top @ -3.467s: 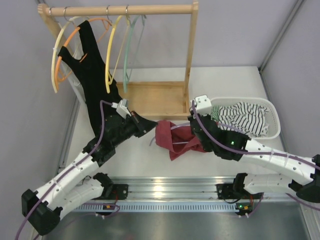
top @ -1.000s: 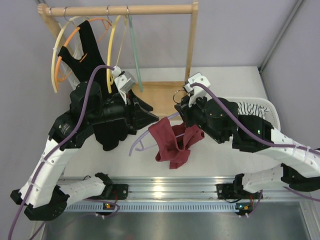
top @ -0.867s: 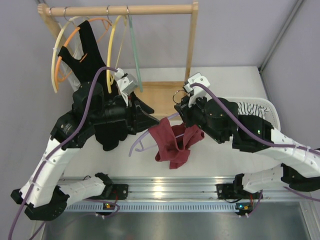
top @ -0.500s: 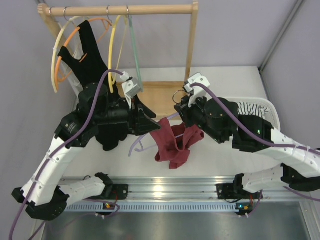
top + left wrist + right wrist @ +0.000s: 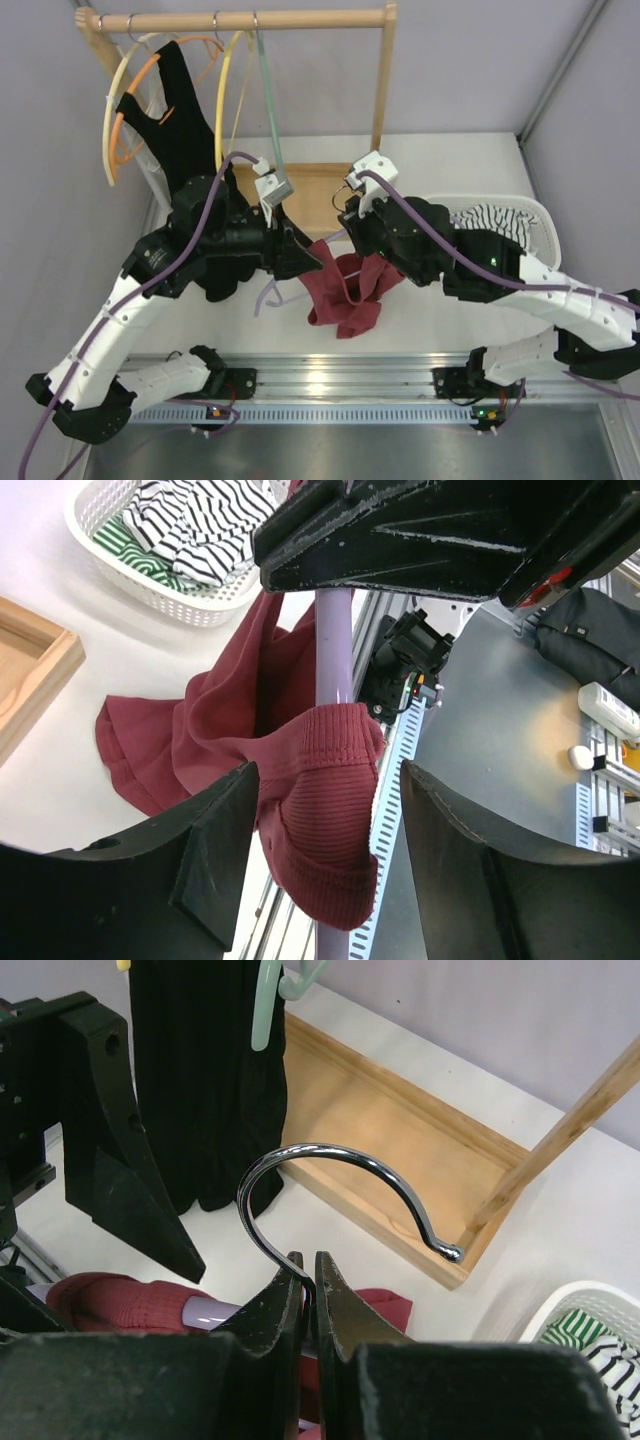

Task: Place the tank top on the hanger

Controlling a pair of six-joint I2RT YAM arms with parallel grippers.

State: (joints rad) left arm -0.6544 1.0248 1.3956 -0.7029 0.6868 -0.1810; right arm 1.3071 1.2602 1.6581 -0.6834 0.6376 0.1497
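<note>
My left gripper grabs the lavender hanger's arm through the draped tank top next, so the metal hook stays free to hang.
The maroon tank top hangs in a bunch over one arm of the lavender hanger, held up above the table. My right gripper is shut on the base of the hanger's metal hook, its jaws pinched together around the wire. In the left wrist view the tank top drapes over the lavender hanger arm. My left gripper is open, one black finger on each side of the folded fabric, not touching it. In the top view the left gripper sits at the tank top's left edge.
A wooden rack at the back carries a yellow hanger, a pale green hanger and a black garment. Its wooden base lies just behind the grippers. A white basket with striped cloth stands at the right.
My left arm has moved right, bringing its open fingers around the tank top's hanging edge. My right arm has shifted the hanger slightly up and left, still gripping the hook.
</note>
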